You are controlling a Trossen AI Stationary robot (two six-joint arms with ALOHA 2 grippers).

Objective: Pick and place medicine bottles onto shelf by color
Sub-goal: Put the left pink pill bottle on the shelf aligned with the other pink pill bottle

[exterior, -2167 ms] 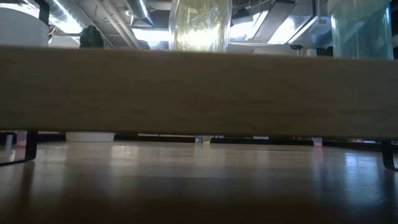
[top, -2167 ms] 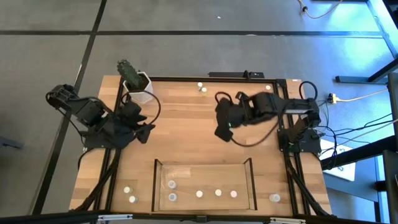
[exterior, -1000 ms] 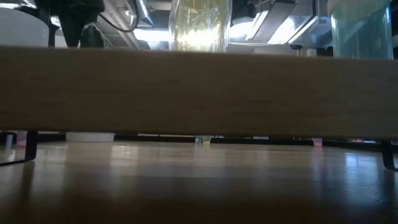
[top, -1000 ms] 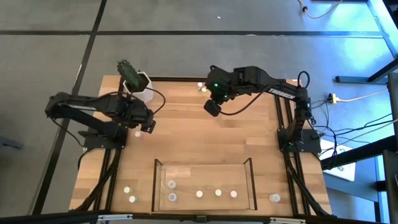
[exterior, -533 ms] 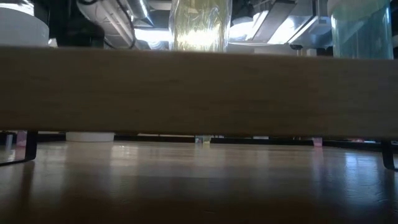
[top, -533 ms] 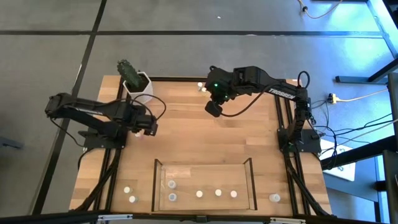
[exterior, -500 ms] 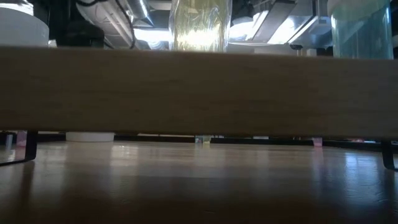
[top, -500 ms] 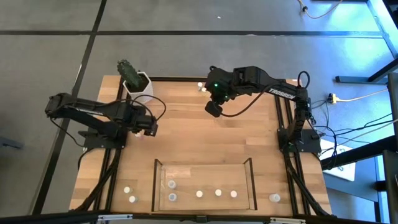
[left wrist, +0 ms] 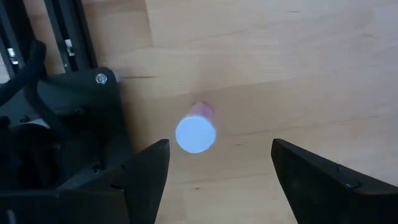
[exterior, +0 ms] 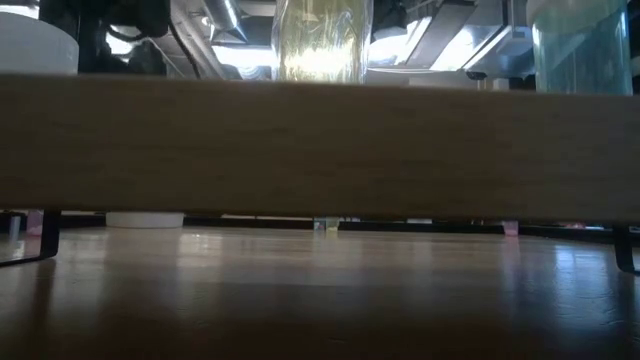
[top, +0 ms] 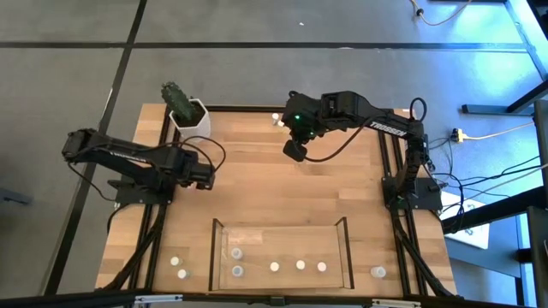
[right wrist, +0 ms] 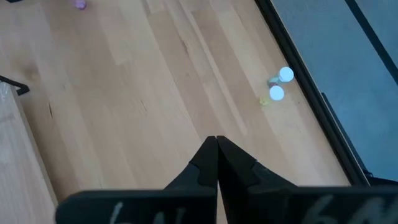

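I need to lower my left gripper first: its fingertips are high above the pale cap (left wrist: pixel 196 134) of the pinkish bottle (left wrist: pixel 201 110), so they would miss the bottle if I closed now.
A pinkish bottle with a pale cap (left wrist: pixel 196 132) stands upright on the wooden table. My left gripper (left wrist: pixel 217 163) is open above it, one finger on either side, touching nothing. In the high view my left gripper (top: pixel 201 177) covers this bottle at the table's left. My right gripper (top: pixel 294 152) is shut and empty over the far middle. Two pale-capped bottles (right wrist: pixel 280 84) stand by the far edge (top: pixel 277 120). The shelf (top: pixel 221 229) lies at the near edge, with several bottles (top: pixel 275 266) standing on its floor.
A white pot with a cactus (top: pixel 188 114) stands at the far left corner. Two bottles (top: pixel 178 266) stand left of the shelf and one (top: pixel 378 272) to its right. The black frame (top: pixel 387 171) runs round the tabletop. In the low view the shelf's wooden edge (exterior: pixel 320 150) runs above the tabletop, which shows beneath it.
My left gripper has come down toward the tabletop and now stands over the pinkish bottle, which showed beside it a second ago. The bottle has stayed in place.
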